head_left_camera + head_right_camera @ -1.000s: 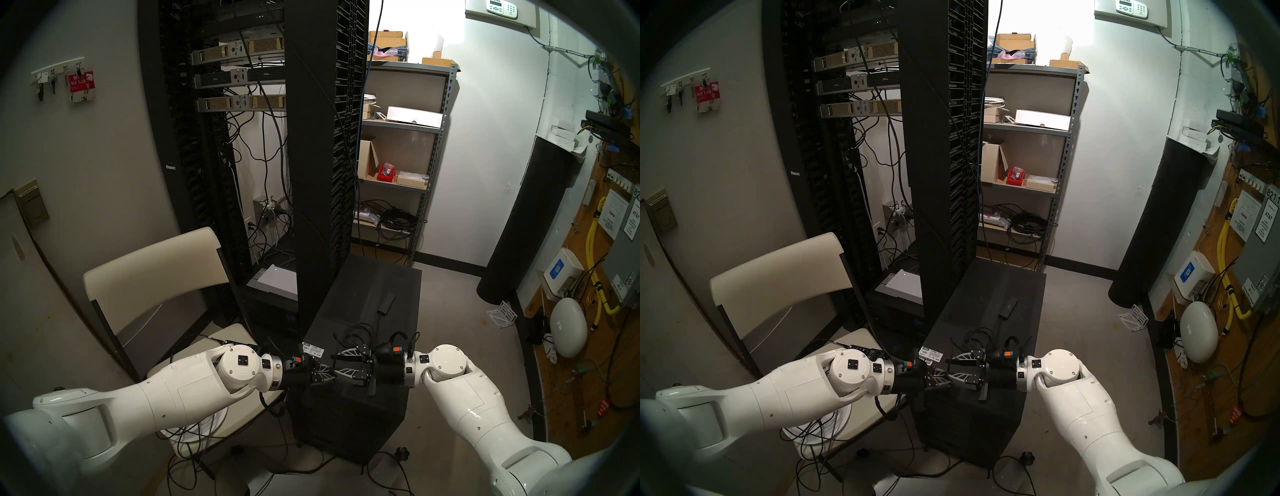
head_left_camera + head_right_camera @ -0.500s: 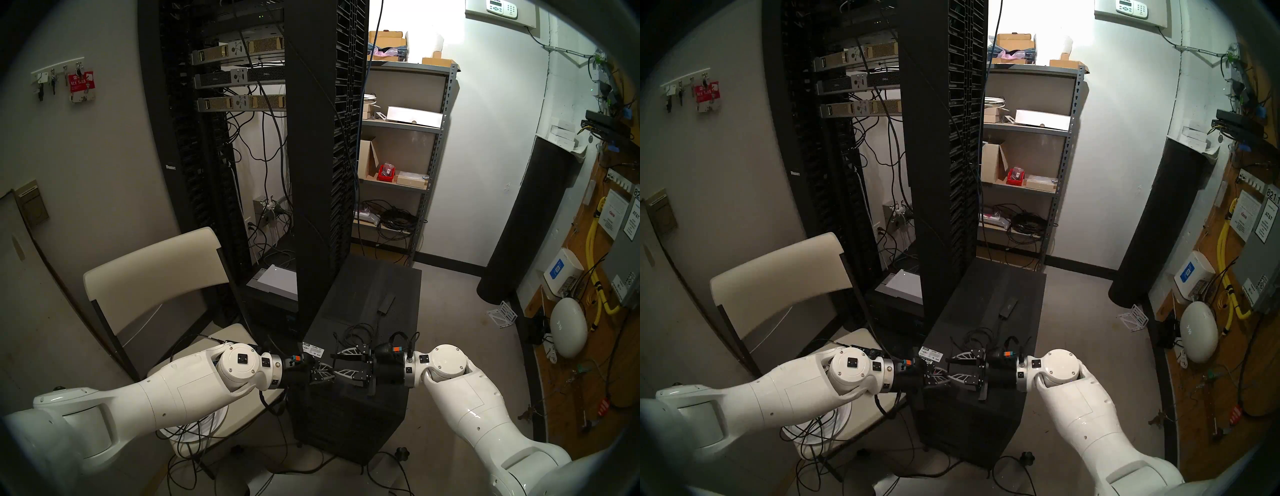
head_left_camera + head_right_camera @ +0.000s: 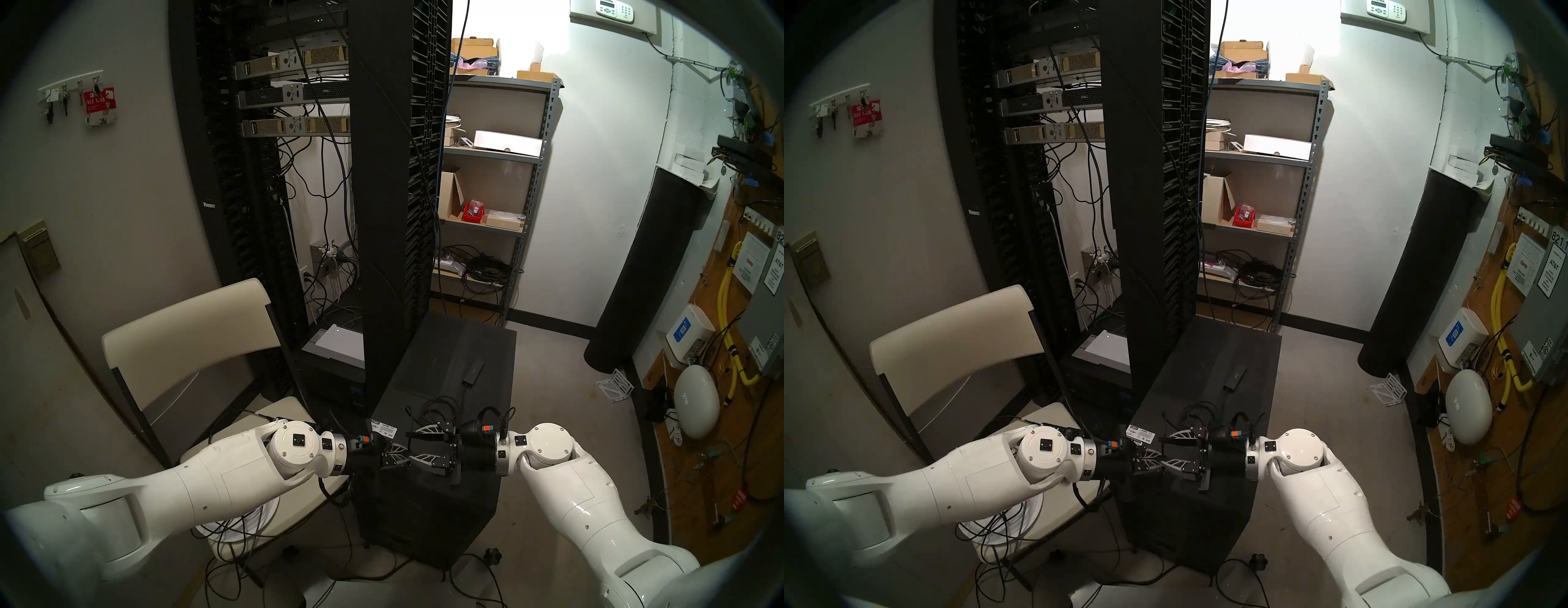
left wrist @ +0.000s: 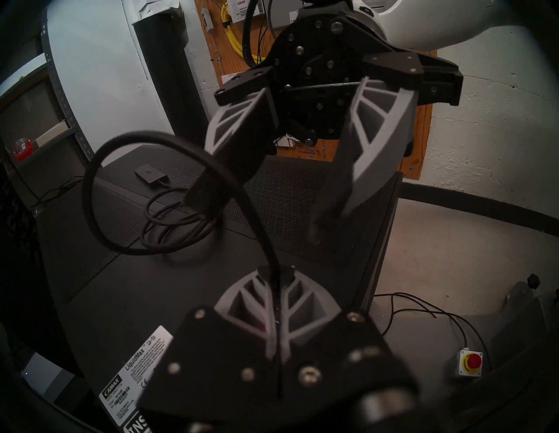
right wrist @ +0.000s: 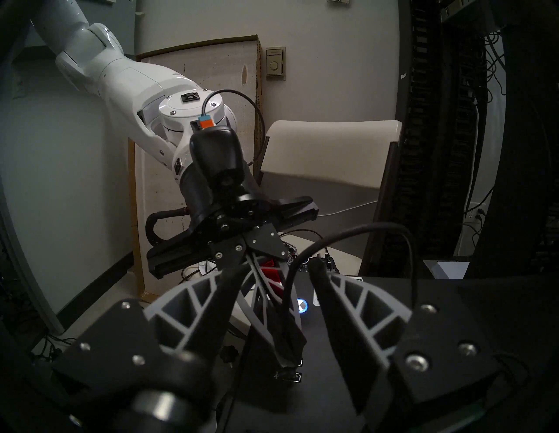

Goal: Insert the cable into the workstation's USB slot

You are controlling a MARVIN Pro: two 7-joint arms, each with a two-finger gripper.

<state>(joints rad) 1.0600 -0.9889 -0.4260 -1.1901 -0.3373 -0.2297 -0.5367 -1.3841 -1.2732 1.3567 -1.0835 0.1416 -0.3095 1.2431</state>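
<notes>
My left gripper's shut fingers cover the plug end. My right gripper should next grab the bare length rising (image 5: pixel 287 294) just above those fingers to insert the cable.
The black workstation (image 3: pixel 458 352) stands on the floor in front of me. The cable's flat adapter box (image 3: pixel 474 370) and loose coil (image 3: pixel 441 407) lie on its mesh top. My left gripper (image 3: pixel 406 452) is shut on the cable's plug end over the front top edge. In the left wrist view the cable (image 4: pixel 254 211) rises from the shut fingers (image 4: pixel 263 284) and arcs back to the coil (image 4: pixel 175 223). In the right wrist view the left gripper's tip (image 5: pixel 287 361) sits just above small slots (image 5: pixel 289 376) beside a lit button (image 5: pixel 301 304). My right gripper (image 3: pixel 409 446) faces it, open and empty.
The tall black server rack (image 3: pixel 394 170) stands right behind the workstation. A beige folding chair (image 3: pixel 186 335) is at its left, under my left arm. A metal shelf (image 3: pixel 488 191) and a black cylinder (image 3: pixel 649 276) stand at the back right. Loose wires lie on the floor (image 3: pixel 237 547).
Almost nothing: my left arm has shifted very slightly. The left gripper stays shut on the cable and the right gripper stays open.
</notes>
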